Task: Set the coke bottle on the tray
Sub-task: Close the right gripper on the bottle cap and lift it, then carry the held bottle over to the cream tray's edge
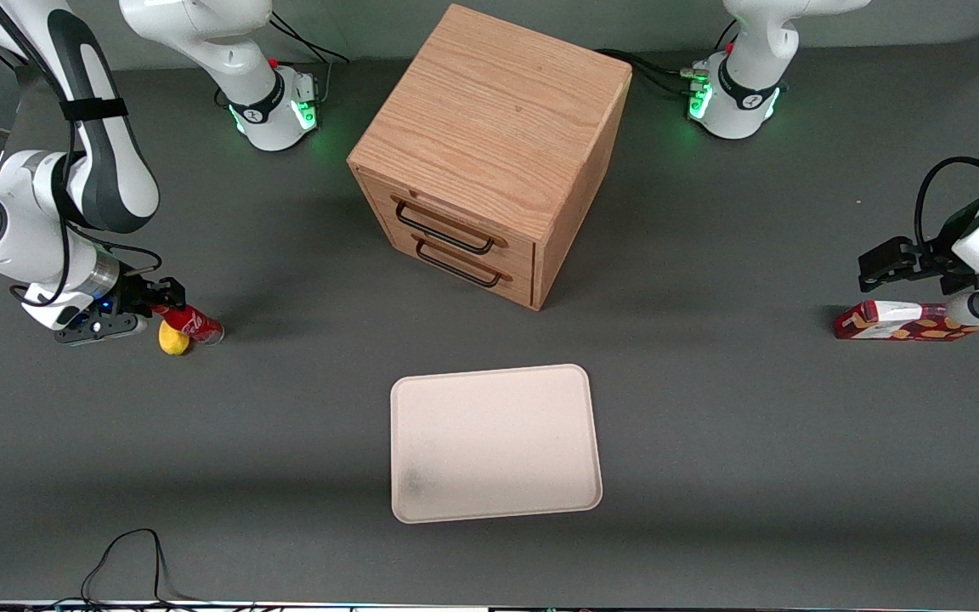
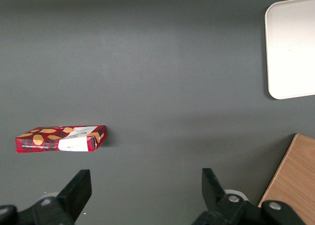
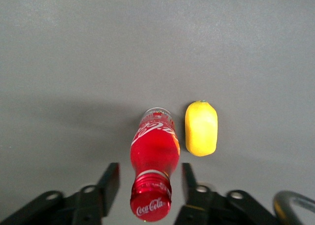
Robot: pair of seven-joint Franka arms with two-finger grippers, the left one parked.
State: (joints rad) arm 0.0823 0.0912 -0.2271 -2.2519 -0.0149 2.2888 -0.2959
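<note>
Next, my right gripper needs to pick up the coke bottle by its neck at the cap end (image 1: 166,312) to move the bottle to the tray (image 1: 496,442).
The coke bottle (image 1: 194,325) (image 3: 153,148) is small and red, with a red cap and white script logo. It sits on the grey table toward the working arm's end. Its cap end points at my right gripper (image 1: 163,299) (image 3: 150,168). The gripper is open, with one finger on each side of the bottle's neck and a gap showing on both sides. A yellow lemon (image 1: 173,340) (image 3: 201,128) lies right beside the bottle, nearer the front camera. The pale beige tray (image 1: 496,442) (image 2: 290,48) lies flat near the table's middle, with a faint grey smudge and nothing on it.
A wooden two-drawer cabinet (image 1: 489,153) stands farther from the front camera than the tray. A red patterned carton (image 1: 906,321) (image 2: 61,139) lies toward the parked arm's end. A black cable (image 1: 128,561) loops at the table's near edge.
</note>
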